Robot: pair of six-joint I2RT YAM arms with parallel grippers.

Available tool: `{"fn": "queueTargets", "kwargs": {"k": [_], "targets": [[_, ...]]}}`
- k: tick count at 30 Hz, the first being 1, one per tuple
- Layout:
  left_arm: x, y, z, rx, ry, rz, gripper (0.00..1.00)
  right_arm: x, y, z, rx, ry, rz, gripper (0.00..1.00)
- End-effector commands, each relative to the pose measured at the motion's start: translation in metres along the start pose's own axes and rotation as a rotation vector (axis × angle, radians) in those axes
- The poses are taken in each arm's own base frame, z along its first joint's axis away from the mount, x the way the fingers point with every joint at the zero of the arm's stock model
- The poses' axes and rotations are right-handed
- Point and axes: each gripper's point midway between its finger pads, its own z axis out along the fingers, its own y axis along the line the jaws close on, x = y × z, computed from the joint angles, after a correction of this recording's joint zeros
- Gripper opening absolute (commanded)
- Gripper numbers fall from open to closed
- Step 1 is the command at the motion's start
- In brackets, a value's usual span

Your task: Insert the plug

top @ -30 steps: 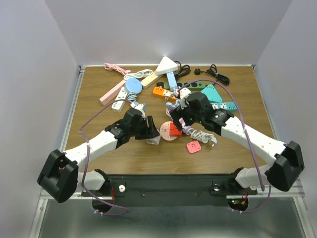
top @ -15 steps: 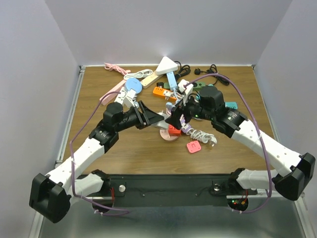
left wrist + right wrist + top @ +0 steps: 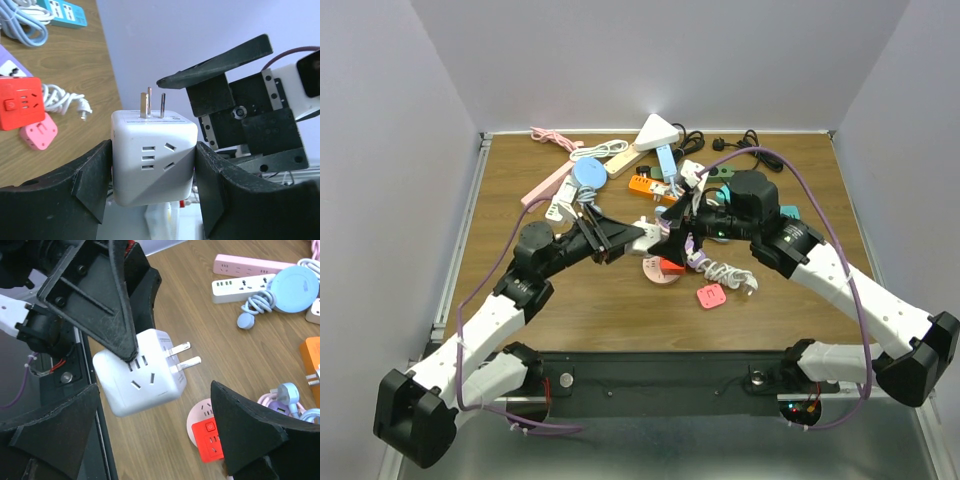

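The white cube's loose end is the part my right gripper will grab next. That leaves its prongs free and the cube's other end for my left gripper to retake and insert.
My left gripper is shut on a white cube adapter plug and holds it in the air above the table, its metal prongs pointing toward the back of the table. In the left wrist view the cube sits between both fingers, prongs up. My right gripper is open and empty, right in front of the cube. In the right wrist view the cube hangs between the wide-open fingers. A red cube socket sits on a pink round base below.
A small pink cube and a coiled white cable lie right of the red socket. Several power strips and cords are piled at the back: orange, white triangle, blue round, pink, teal.
My left arm has lifted the white cube off the table and carried it up and right. My right gripper has risen from near the red socket and now faces the cube.
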Motion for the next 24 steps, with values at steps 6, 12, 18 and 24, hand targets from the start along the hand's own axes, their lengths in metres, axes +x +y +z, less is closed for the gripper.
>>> {"fn": "queueTargets", "kwargs": {"k": [6,12,18,24], "targets": [[-0.006,-0.056,-0.013,0.22,-0.043,-0.042,0.0,-0.035,0.022,-0.009,-0.097,-0.108,-0.068,0.96],[-0.006,-0.056,-0.017,0.234,-0.05,-0.071,0.0,-0.04,0.025,-0.009,-0.111,-0.124,-0.076,0.88],[-0.005,-0.059,-0.02,0.26,-0.054,-0.1,0.0,-0.038,0.026,-0.004,-0.139,-0.125,-0.067,0.78],[-0.004,-0.059,-0.023,0.278,-0.052,-0.13,0.0,-0.037,0.029,-0.002,-0.159,-0.126,-0.068,0.77]]}}
